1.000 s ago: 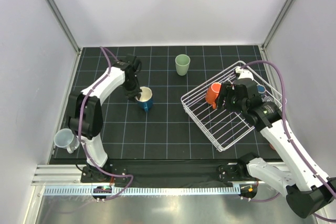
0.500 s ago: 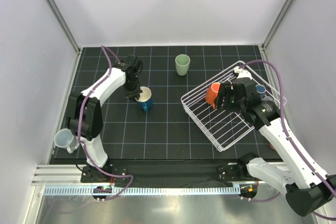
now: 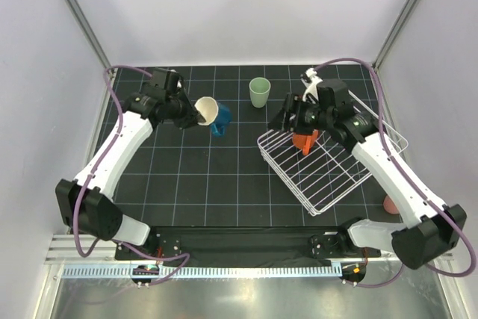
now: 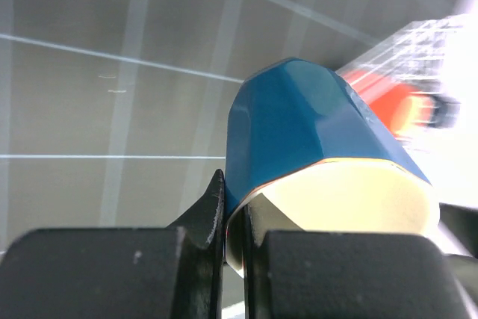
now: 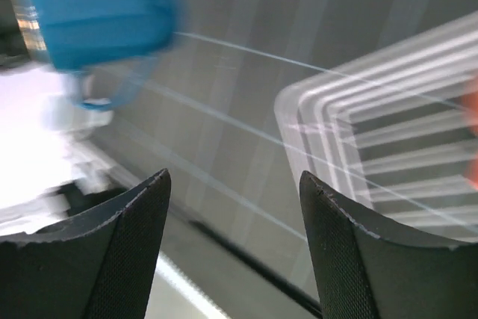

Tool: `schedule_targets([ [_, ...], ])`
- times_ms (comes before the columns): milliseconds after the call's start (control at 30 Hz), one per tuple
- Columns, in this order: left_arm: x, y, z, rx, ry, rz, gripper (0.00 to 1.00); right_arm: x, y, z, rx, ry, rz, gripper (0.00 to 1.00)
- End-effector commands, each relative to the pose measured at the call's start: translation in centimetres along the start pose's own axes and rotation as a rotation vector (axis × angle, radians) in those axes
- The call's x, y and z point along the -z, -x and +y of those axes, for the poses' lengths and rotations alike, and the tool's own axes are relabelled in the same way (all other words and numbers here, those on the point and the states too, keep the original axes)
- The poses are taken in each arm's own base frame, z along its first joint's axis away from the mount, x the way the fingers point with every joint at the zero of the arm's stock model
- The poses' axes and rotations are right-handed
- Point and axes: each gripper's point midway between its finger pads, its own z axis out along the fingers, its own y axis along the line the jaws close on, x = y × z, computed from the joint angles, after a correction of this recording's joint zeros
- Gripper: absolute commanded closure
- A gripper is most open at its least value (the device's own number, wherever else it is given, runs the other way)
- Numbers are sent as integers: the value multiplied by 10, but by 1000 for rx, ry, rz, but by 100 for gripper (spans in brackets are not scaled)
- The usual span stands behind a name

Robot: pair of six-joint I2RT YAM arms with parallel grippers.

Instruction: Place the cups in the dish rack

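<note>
I should next set the blue mug with its opening down in the dish rack (image 3: 336, 173), so I should grab the mug with my right gripper by its handle (image 3: 217, 131), which leaves the mug's rim free.
My left gripper (image 3: 196, 112) is shut on the rim of the blue mug with cream inside (image 3: 213, 115) and holds it tilted on its side above the mat. In the left wrist view the fingers (image 4: 202, 222) pinch the mug's wall (image 4: 306, 125). My right gripper (image 3: 287, 119) is open and empty, just left of the white dish rack (image 3: 336, 173), facing the mug (image 5: 97, 13). An orange mug (image 3: 304, 140) lies near the rack's left corner. A pale green tumbler (image 3: 259, 92) stands upright at the back.
A pink cup (image 3: 390, 204) shows at the right edge of the mat beside the rack. The right arm crosses over the rack's far side. The enclosure walls stand close around the black gridded mat (image 3: 224, 177). The rack corner (image 5: 373, 110) shows in the right wrist view.
My left gripper has lifted the blue mug off the mat, tilted it and carried it back and right. My right gripper has swung left out over the rack's left corner.
</note>
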Motion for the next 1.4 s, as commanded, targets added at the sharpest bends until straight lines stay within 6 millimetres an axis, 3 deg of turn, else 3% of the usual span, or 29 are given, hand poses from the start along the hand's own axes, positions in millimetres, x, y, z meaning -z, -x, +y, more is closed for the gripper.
schedule_targets([
  [0,36,23,-79,132,-345,-51,100,8,30,83,-46,389,-9,29],
  [133,59,30,-115,204,-514,-23,100,10,52,120,-126,588,-24,27],
  [267,75,32,-134,258,-613,2,100,16,62,139,-238,695,-10,22],
  [467,91,35,-156,330,-735,48,100,17,67,149,-283,743,-11,20],
  [833,104,41,-178,335,-851,63,100,10,78,161,-486,837,29,21],
  [1133,99,30,-179,333,-853,88,100,9,100,173,-644,930,-2,34],
  [1300,95,27,-183,335,-859,101,100,2,103,178,-711,943,-2,41],
  [1367,95,24,-186,330,-864,109,100,-2,102,176,-733,939,-16,53],
])
